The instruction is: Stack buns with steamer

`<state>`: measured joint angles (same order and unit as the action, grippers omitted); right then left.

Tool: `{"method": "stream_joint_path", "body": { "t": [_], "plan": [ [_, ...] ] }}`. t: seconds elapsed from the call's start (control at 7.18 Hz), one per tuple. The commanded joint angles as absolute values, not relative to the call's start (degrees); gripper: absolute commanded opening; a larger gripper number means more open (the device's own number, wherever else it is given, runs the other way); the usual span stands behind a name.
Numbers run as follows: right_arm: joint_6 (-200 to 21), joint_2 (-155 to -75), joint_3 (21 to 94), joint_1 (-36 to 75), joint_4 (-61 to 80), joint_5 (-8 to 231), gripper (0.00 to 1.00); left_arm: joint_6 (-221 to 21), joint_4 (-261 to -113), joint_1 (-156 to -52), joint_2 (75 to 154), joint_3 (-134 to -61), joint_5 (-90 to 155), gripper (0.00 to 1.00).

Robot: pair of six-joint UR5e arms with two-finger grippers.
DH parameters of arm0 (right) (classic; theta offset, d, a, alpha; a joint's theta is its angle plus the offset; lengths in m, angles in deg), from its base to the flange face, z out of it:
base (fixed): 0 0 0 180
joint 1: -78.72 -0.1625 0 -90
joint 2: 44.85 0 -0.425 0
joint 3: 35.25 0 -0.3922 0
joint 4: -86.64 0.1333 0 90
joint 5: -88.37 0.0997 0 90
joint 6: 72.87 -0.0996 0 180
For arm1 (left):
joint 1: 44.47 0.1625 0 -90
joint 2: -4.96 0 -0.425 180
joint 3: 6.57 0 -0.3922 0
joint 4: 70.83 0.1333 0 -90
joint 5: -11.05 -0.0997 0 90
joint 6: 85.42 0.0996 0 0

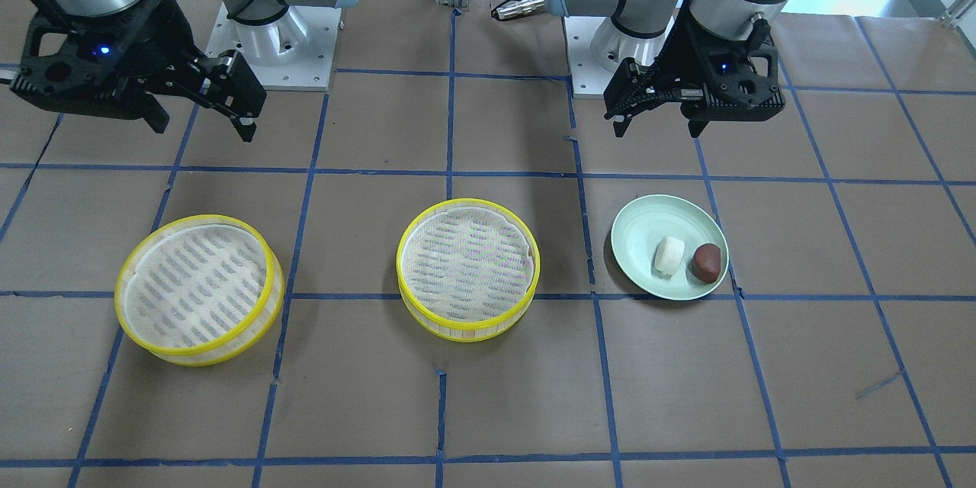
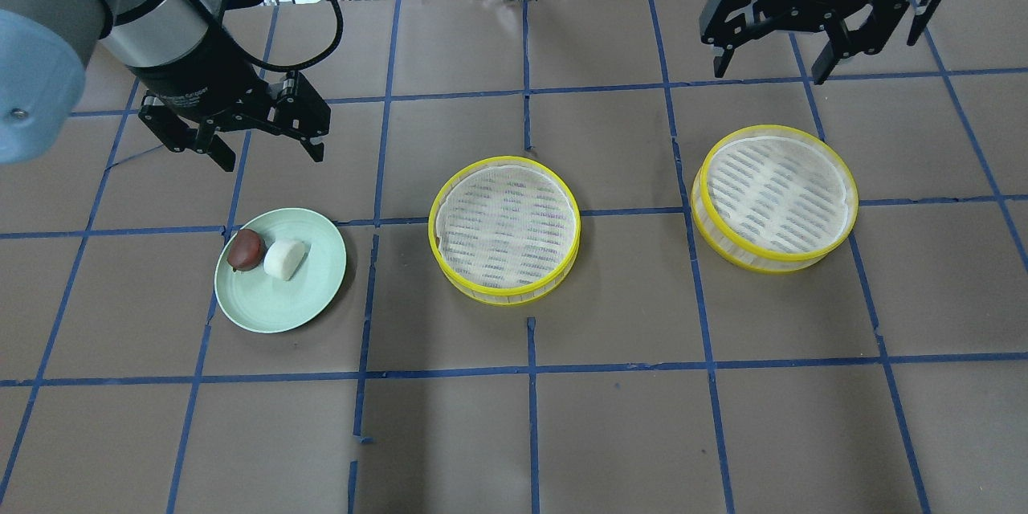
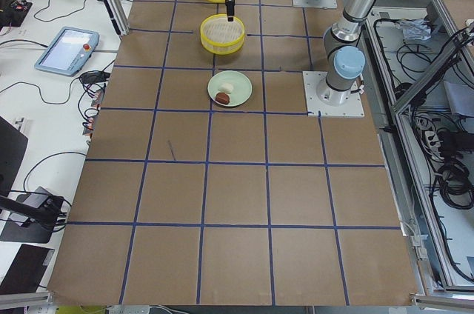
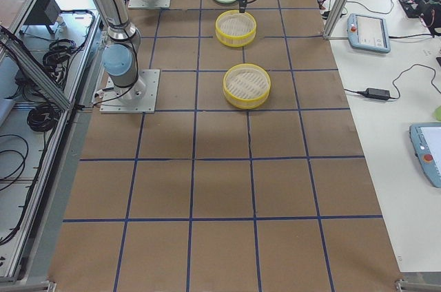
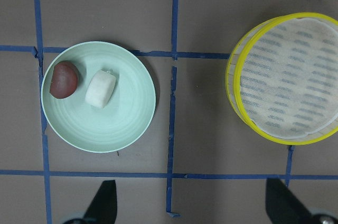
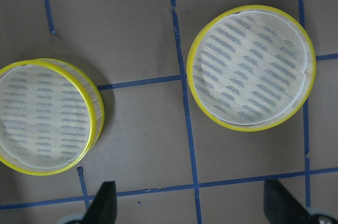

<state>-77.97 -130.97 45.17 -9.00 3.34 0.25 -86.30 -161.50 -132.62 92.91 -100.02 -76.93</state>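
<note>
The white oblong bun is to be stacked in the steamer (image 1: 468, 264), so the left gripper will grab it around its middle (image 1: 669, 255) next.
A white oblong bun (image 2: 285, 259) and a dark reddish-brown bun (image 2: 246, 249) lie side by side on a pale green plate (image 2: 281, 301). They also show in the left wrist view, white bun (image 5: 100, 89) and brown bun (image 5: 64, 79). Two yellow-rimmed steamer baskets stand empty, one in the middle (image 2: 504, 228) and one to the right (image 2: 775, 197). My left gripper (image 2: 271, 157) hangs open above the table beside the plate. My right gripper (image 2: 769, 72) hangs open above the table beyond the right steamer. Both hold nothing.
The table is brown paper with a grid of blue tape lines (image 2: 530, 369). The two arm bases (image 1: 267, 46) stand at the table's robot edge. In the front view the plate (image 1: 648, 221) is at the right and the steamers (image 1: 467, 268) (image 1: 198, 288) at the middle and left.
</note>
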Motion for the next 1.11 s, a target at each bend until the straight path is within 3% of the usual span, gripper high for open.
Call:
{"method": "stream_joint_path", "body": {
  "t": [0.0, 0.28, 0.56, 0.97],
  "plan": [
    [-71.94, -128.54, 45.34, -3.58, 3.15, -0.48, 0.97, -85.16, -159.01, -131.31, 95.02, -103.58, -77.36, 1.00],
    [-59.39, -125.98, 49.18, 2.75, 0.45, -0.66, 0.99, -82.98, -141.50, -130.00, 101.70, -113.65, -83.65, 1.00],
    [-53.06, -121.59, 59.62, 6.63, -15.31, -5.48, 0.98, -78.85, -131.07, -127.02, 104.78, -122.03, -84.92, 0.98],
    [-44.93, -116.68, 69.94, 12.71, -34.60, -1.48, 0.94, -75.58, -125.41, -125.86, 111.03, -122.76, -89.58, 0.90]
  ]
}}
